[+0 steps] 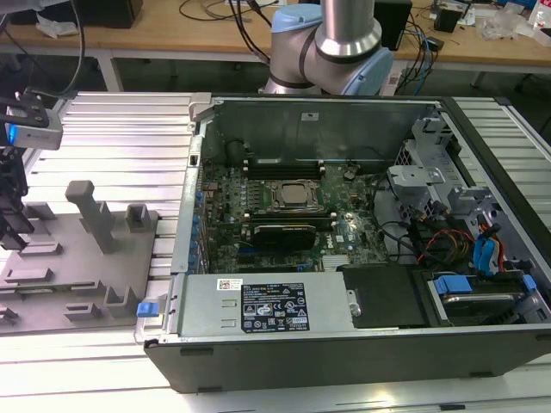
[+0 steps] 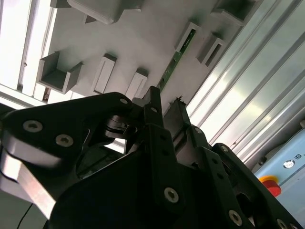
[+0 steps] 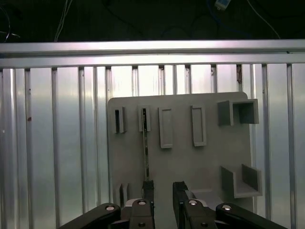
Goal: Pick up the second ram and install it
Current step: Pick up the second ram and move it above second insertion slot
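The slotted holder closes around the second ram's end, so my gripper needs to grab the second ram by its bare middle part next.
The second ram (image 3: pixel 145 148) is a thin green strip standing on edge in a slotted holder on the grey fixture plate (image 3: pixel 181 162). In the second wrist view the second ram (image 2: pixel 172 62) runs away from the fingertips. My gripper (image 3: pixel 163 187) hovers over the plate's near end, open, with nothing between its black fingers (image 3: pixel 148 190). One finger lines up with the strip's near end; I cannot tell whether they touch. In the exterior view my gripper (image 1: pixel 10 219) hangs at the far left over the same plate (image 1: pixel 86 267).
An open computer case (image 1: pixel 344 344) fills the exterior view's right, with the motherboard, its processor socket (image 1: pixel 293 196) and black memory slots (image 1: pixel 284 163) inside. Grey posts and brackets (image 1: pixel 90 211) stand on the plate. Ribbed aluminium tabletop (image 3: pixel 52 143) surrounds it. A red button (image 2: pixel 271 183) sits nearby.
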Robot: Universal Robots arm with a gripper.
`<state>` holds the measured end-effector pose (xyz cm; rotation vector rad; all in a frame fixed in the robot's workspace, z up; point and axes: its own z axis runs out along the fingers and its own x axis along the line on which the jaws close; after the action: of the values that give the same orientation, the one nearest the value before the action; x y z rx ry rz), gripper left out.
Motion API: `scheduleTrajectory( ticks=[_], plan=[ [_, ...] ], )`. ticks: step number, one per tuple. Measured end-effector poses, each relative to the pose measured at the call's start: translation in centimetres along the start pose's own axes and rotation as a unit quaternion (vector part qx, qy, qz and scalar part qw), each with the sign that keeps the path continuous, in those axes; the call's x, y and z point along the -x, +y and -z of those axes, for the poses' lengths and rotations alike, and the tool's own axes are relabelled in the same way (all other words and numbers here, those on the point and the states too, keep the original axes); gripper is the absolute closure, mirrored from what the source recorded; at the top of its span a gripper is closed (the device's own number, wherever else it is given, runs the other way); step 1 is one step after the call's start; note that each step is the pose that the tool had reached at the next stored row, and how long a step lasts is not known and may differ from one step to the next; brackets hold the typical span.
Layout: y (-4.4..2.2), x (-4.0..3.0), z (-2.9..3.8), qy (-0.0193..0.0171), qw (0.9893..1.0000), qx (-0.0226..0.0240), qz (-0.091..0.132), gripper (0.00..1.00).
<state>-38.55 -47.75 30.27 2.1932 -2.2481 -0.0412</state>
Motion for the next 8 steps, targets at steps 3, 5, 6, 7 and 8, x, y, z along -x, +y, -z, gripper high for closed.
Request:
scheduleTrajectory(
  ticks=[3, 5, 6, 7, 8],
  plan=[
    [0.06, -0.03, -0.25, 0.0, 1.0, 0.0, 0.0, 0.7],
    [0.14, -0.1, -0.48, 0.0, 1.0, 0.0, 0.0, 0.7],
    [0.21, -0.18, -0.71, 0.0, 1.0, 0.0, 0.0, 0.7],
    [0.26, -0.32, -0.88, 0.0, 1.0, 0.0, 0.0, 0.7],
    [0.3, -0.49, -1.03, 0.0, 1.0, 0.0, 0.0, 0.7]
  ],
)
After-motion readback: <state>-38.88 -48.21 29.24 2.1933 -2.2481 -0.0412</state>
